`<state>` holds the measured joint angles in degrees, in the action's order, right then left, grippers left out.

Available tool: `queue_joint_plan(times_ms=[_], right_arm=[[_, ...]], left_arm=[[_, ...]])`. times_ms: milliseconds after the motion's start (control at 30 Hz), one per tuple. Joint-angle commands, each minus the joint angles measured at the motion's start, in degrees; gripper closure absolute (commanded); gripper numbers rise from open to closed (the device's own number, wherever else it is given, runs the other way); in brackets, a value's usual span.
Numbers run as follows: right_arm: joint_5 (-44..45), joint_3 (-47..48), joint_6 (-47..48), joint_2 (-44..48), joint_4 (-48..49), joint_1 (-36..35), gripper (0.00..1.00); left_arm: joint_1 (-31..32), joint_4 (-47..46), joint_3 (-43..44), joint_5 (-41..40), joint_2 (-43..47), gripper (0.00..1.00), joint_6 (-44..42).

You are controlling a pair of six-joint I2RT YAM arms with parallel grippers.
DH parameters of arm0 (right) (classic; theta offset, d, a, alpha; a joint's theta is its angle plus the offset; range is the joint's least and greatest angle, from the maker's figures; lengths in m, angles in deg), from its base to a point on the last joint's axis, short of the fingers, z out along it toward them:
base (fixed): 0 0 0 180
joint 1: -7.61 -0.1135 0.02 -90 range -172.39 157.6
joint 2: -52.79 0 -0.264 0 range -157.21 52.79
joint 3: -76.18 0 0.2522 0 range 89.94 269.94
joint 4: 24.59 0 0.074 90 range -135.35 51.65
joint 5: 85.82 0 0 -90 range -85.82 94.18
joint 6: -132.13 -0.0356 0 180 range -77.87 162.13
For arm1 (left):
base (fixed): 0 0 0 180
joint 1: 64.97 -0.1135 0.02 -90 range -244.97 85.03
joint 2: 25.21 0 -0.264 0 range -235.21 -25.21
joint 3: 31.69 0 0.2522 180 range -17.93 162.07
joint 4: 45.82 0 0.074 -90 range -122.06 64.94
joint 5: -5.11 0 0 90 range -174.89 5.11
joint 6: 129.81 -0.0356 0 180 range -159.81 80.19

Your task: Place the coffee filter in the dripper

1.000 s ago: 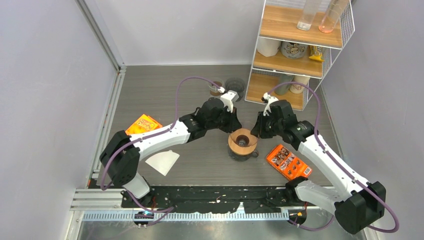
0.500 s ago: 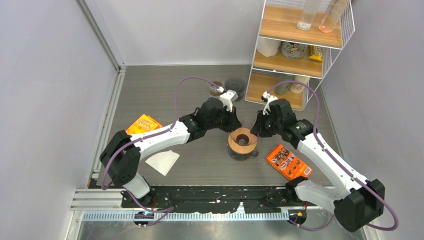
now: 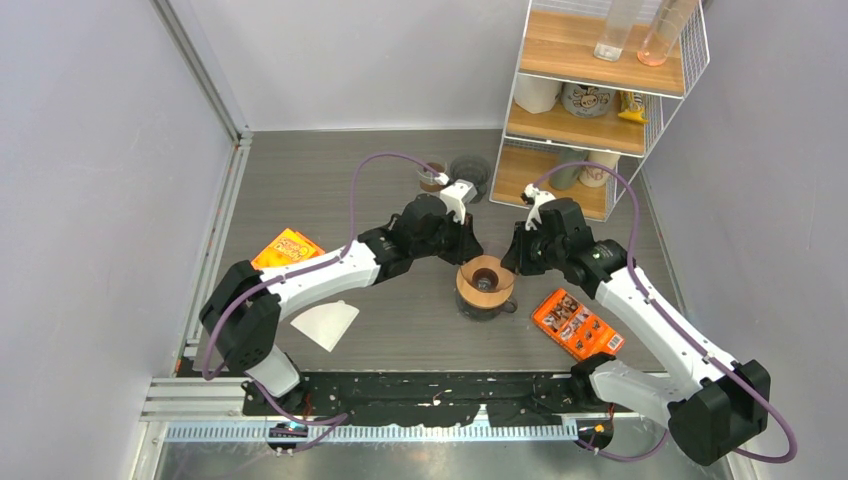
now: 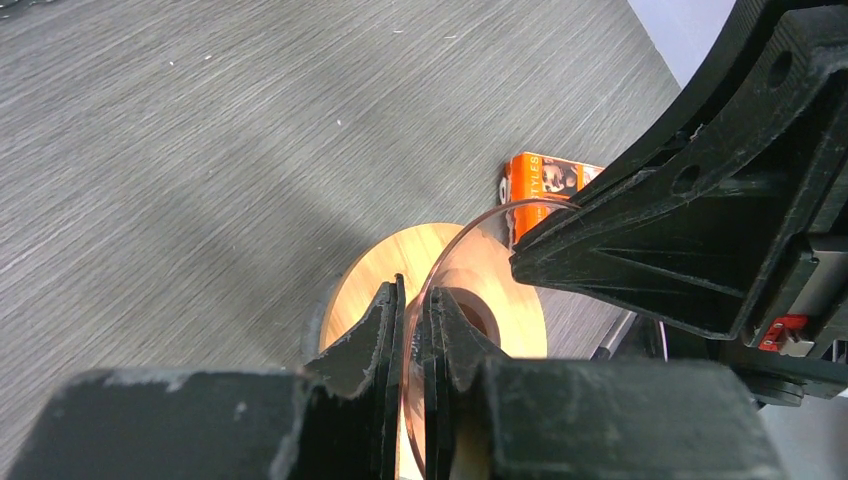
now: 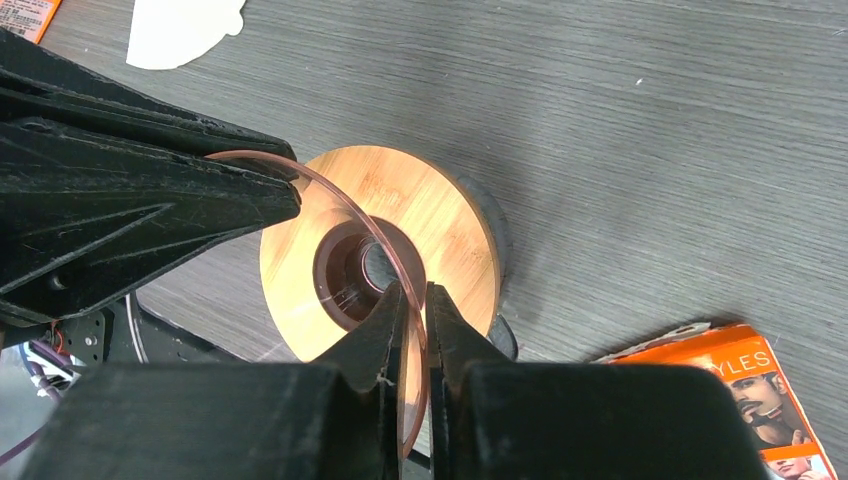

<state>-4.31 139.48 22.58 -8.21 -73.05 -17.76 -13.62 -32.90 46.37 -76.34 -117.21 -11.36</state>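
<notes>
My left gripper is ready to open. The wooden collar of the dripper sits over the glass server, so the dripper (image 3: 486, 283) would stay seated.
The dripper (image 3: 486, 283), a clear amber cone in a round wooden collar, sits on a dark glass server at the table's middle. My left gripper (image 3: 466, 256) is shut on the cone's left rim; in the left wrist view its fingers (image 4: 412, 300) pinch the thin wall above the collar (image 4: 500, 315). My right gripper (image 3: 511, 262) is shut on the right rim, seen in the right wrist view (image 5: 415, 295) over the collar (image 5: 440, 230). The white paper coffee filter (image 3: 325, 323) lies flat on the table at the near left, apart from both grippers, and shows in the right wrist view (image 5: 185, 25).
An orange packet (image 3: 287, 247) lies behind the left arm. Another orange packet (image 3: 578, 323) lies right of the dripper. A wire-and-wood shelf rack (image 3: 590, 90) stands at the back right. A small cup (image 3: 432, 176) and a dark round lid (image 3: 470, 170) sit behind the arms.
The right wrist has not moved. Both grippers stay shut on the dripper's rim, and the filter has not moved.
</notes>
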Motion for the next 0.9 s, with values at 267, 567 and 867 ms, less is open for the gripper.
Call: queue_joint_plan(times_ms=[267, 567, 867], right_arm=[[0.54, 0.33, 3.63, -2.03, -2.57, -0.56, 0.83], [-0.44, 2.57, 3.55, -2.25, -1.81, -0.56, 0.77], [-2.09, 4.42, 3.37, -1.30, -1.41, -0.52, 0.68]], left_arm=[[1.29, 9.49, 1.76, 0.24, -1.78, 0.91, -1.06], [1.29, 10.00, 3.57, 0.06, -0.81, 0.87, -1.62], [1.34, 9.69, 3.07, 0.04, 0.74, 0.73, -2.00]])
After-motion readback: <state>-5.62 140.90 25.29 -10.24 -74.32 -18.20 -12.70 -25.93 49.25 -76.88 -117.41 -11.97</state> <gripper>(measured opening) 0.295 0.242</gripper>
